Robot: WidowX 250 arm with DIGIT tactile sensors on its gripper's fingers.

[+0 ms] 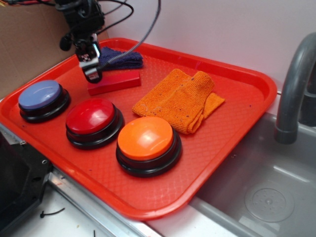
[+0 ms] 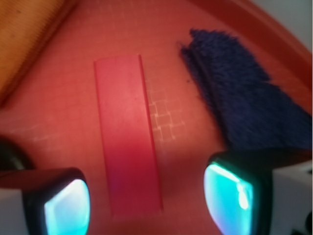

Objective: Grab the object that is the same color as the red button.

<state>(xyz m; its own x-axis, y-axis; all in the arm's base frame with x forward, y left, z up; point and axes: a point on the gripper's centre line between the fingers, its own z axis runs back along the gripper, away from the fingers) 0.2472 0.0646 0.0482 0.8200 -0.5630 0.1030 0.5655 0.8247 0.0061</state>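
Observation:
In the wrist view my fingers hover above the red block's near end, short of the block's sides, so it is too early to close; my gripper lowers first.
The object, a small bright red bar-shaped block, lies flat on the red tray behind the buttons. The red button, a dark red dome on a black base, sits in front of it. My gripper hangs over the block's left end, open. In the wrist view the block's near end lies between the two glowing fingertips, with a gap on each side and no contact showing.
A lavender-blue button stands at the tray's left and an orange button at the front. An orange cloth lies mid-tray; a dark blue cloth sits just behind the block. A sink and grey faucet are at the right.

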